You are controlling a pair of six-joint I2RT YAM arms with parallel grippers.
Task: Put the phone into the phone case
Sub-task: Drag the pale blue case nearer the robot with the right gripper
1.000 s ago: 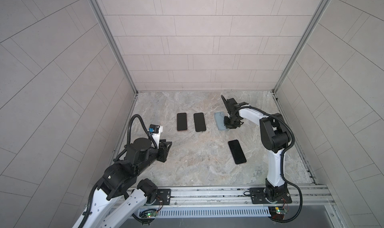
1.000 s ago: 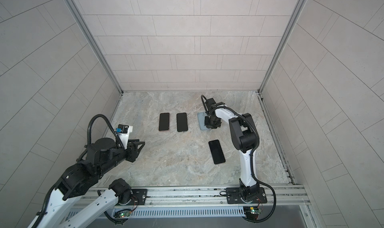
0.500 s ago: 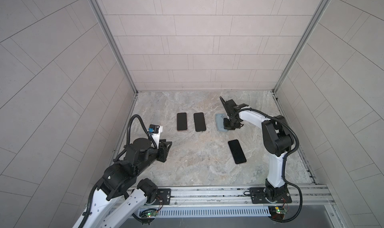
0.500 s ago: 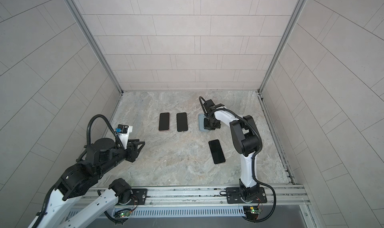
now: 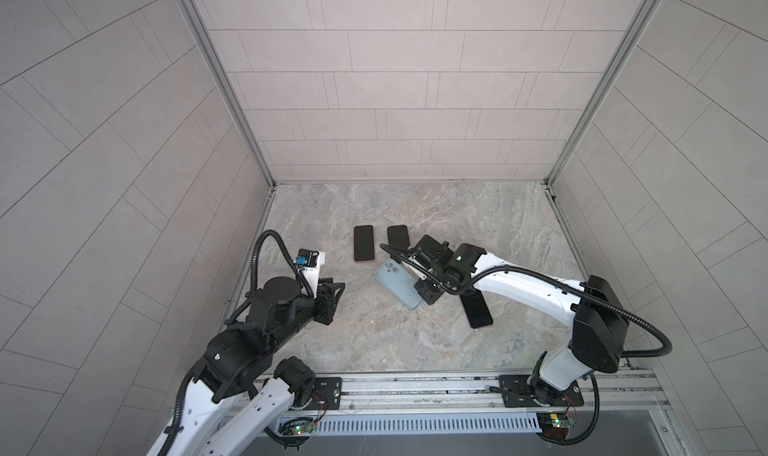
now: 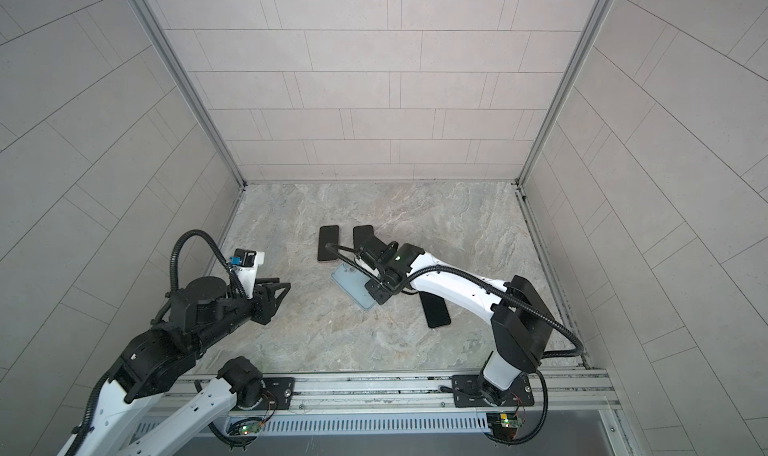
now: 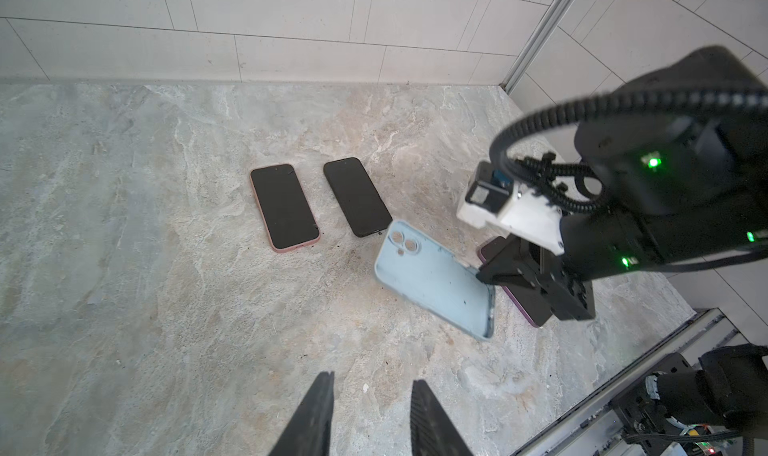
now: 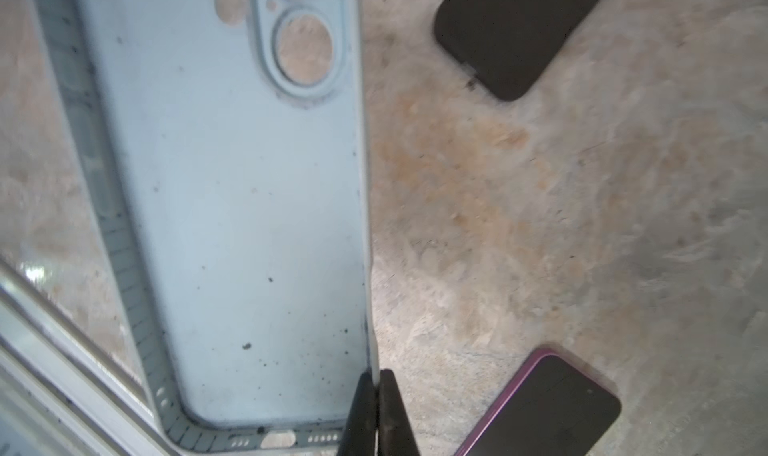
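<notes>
My right gripper should keep hold of the case for now: the case is close to the black phone but short of the clear marble near the bar, and it would end up in the middle of the table. The gripper should first lower about 7 cm and move about 7 cm back toward my base, then let go of the case.
The light blue phone case is at mid-table, open side up, camera holes toward the back. My right gripper is shut on the thin side wall of the case near its bottom corner. Three phones lie screen up: a pink-edged one, a black one beside it, and a purple-edged one partly under the right arm. My left gripper hovers open and empty, left of the case.
Tiled walls close the marble table at the back and both sides. A metal rail runs along the front edge. The right arm stretches low across the right half, over the purple-edged phone.
The right gripper closed on the case's side wall and carried it from the back right toward the middle and front, turning it diagonal. The left arm has not moved.
</notes>
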